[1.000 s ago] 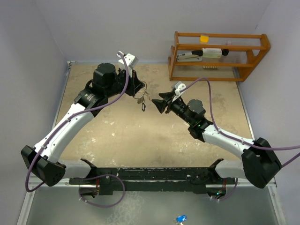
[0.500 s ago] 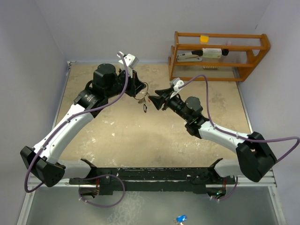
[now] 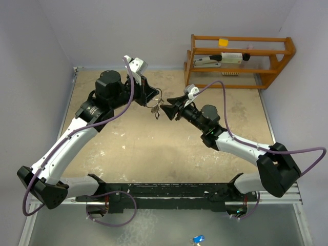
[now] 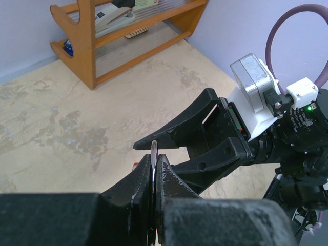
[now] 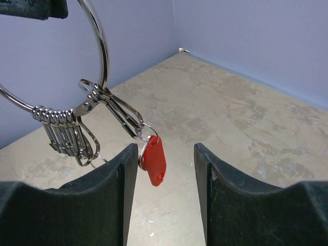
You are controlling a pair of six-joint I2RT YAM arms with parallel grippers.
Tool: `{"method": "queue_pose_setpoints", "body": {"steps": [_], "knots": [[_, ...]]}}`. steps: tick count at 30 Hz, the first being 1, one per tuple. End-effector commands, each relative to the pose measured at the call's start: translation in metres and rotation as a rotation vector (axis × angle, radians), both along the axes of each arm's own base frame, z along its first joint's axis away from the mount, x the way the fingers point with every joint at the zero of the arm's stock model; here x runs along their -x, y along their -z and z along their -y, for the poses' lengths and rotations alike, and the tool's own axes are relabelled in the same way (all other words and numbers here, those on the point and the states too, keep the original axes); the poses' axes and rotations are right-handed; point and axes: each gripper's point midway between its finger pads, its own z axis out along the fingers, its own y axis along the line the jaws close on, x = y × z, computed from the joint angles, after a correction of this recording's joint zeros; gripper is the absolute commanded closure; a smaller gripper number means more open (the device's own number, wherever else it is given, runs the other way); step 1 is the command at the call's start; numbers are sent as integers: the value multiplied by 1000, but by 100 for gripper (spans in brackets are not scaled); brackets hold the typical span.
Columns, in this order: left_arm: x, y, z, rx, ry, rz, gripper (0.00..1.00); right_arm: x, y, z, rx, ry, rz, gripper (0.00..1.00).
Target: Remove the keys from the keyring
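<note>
My right gripper should close now on the red key by its tag (image 5: 153, 160). The key hangs between my open fingers, toward the left in the wrist view, so they would hold it.
My left gripper (image 3: 152, 98) is shut on the edge of the silver keyring (image 4: 153, 149) and holds it above the table. In the right wrist view the keyring (image 5: 100, 48) is a large wire loop carrying several metal clips (image 5: 66, 134). One clip hangs the red-tagged key (image 5: 153, 160). My right gripper (image 5: 165, 154) is open, with the red key between its fingers, close to the left finger (image 5: 120, 174). From above, my right gripper (image 3: 165, 107) is right beside the keyring (image 3: 156, 102). The black-tagged key is not clearly visible.
A wooden rack (image 3: 239, 60) holding a stapler and small items stands at the back right; it also shows in the left wrist view (image 4: 92, 38). Lilac walls close in the back and both sides. The table top (image 3: 154, 148) is mottled beige.
My right gripper has moved up and to the left until its open fingers sit around the hanging red key. My left arm has shifted slightly to the left, still holding the keyring.
</note>
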Motion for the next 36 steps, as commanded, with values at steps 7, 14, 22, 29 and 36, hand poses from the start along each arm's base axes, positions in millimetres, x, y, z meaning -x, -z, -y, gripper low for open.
{"method": "queue_pose_setpoints", "body": {"steps": [7,14,22,29,36], "knots": [[7,-25,4,75,22,58,100,1,-37,-14,-62,-38,76,52],[6,-26,3,79,15,62,100,-1,-37,-16,-51,-32,75,58],[3,-24,0,78,-10,63,100,0,-34,-15,-23,-29,71,86],[-2,-24,-4,72,-47,72,100,3,-21,-4,63,5,58,100],[-4,-24,-6,68,-67,72,96,11,-25,14,158,42,78,100]]}}
